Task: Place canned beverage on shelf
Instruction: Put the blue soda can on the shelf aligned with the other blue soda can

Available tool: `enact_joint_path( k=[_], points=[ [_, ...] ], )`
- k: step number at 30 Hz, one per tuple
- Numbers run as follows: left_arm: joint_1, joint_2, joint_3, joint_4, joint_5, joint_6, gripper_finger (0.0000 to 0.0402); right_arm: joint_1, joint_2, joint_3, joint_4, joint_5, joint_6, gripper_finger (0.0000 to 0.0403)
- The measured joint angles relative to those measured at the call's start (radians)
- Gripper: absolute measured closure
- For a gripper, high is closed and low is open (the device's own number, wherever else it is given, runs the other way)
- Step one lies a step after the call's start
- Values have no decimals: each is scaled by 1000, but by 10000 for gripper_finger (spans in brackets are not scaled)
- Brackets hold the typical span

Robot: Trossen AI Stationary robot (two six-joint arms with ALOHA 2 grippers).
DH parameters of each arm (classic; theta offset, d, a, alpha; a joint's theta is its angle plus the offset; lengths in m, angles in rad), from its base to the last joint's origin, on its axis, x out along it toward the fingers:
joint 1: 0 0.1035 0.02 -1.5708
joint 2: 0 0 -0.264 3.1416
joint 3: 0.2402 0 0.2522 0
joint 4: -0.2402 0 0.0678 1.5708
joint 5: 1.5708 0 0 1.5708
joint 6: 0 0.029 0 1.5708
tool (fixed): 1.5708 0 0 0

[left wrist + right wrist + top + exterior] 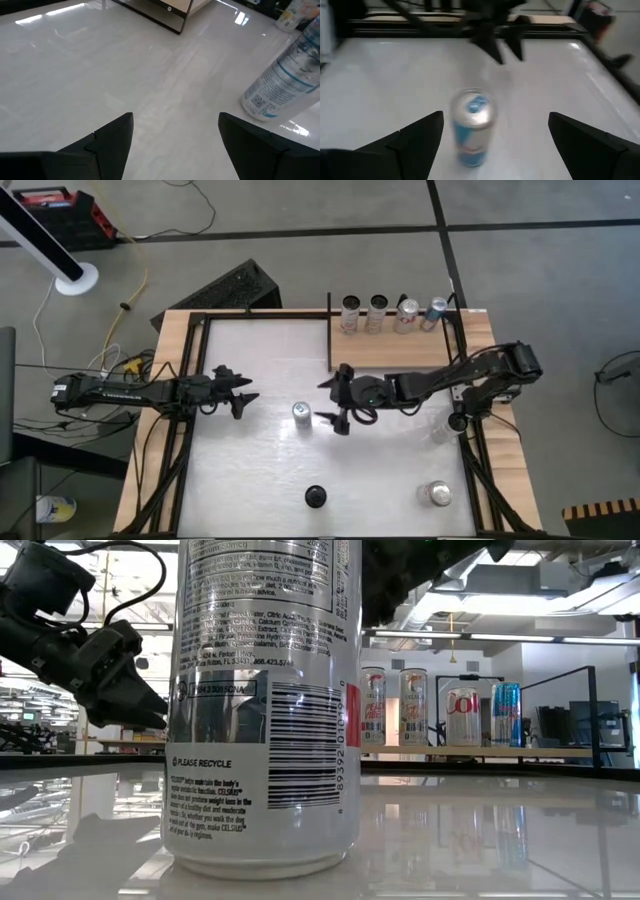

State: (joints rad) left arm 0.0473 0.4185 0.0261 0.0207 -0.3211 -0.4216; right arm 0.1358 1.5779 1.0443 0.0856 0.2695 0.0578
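Note:
I should grab the can by its upper body below the lid (302, 417) with my right gripper next. Then I can place the silver and blue can on the shelf (390, 350).
A silver and blue beverage can (302, 415) stands upright on its base near the middle of the white tabletop (260, 470); another can fills the low view (265, 710). My right gripper (334, 402) hovers open just right of it and above it, the can (472, 127) showing below and between its fingers, untouched. My left gripper (240, 392) waits open at the table's left, the can (280, 85) ahead of it to one side. The light-wood shelf (390, 350) with black rods lies at the far right.
Several cans (392, 312) stand in a row along the shelf's far edge, also seen in the low view (440, 705). Another can (438, 494) stands near the table's front right, a white, black-topped can (441, 430) at the right edge, and a dark round object (316, 497) near the front.

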Motion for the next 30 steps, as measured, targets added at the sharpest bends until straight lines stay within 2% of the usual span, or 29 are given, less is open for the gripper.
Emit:
enact_joint_path(
  k=[6, 11, 16, 30],
  points=[
    [0, 0, 0, 0, -1, -43, 125, 2, 45, -3, 38, -129, -78, 19],
    [0, 4, 0, 0, -2, -134, 125, -23, 102, -1, 143, -220, -168, 19],
    [1, 11, 0, 0, -3, -115, 125, -53, 137, 4, 183, -315, -181, 19],
    [1, 14, 0, -3, 27, -102, 125, -97, 171, 6, 252, -381, -186, 19]
  ],
)
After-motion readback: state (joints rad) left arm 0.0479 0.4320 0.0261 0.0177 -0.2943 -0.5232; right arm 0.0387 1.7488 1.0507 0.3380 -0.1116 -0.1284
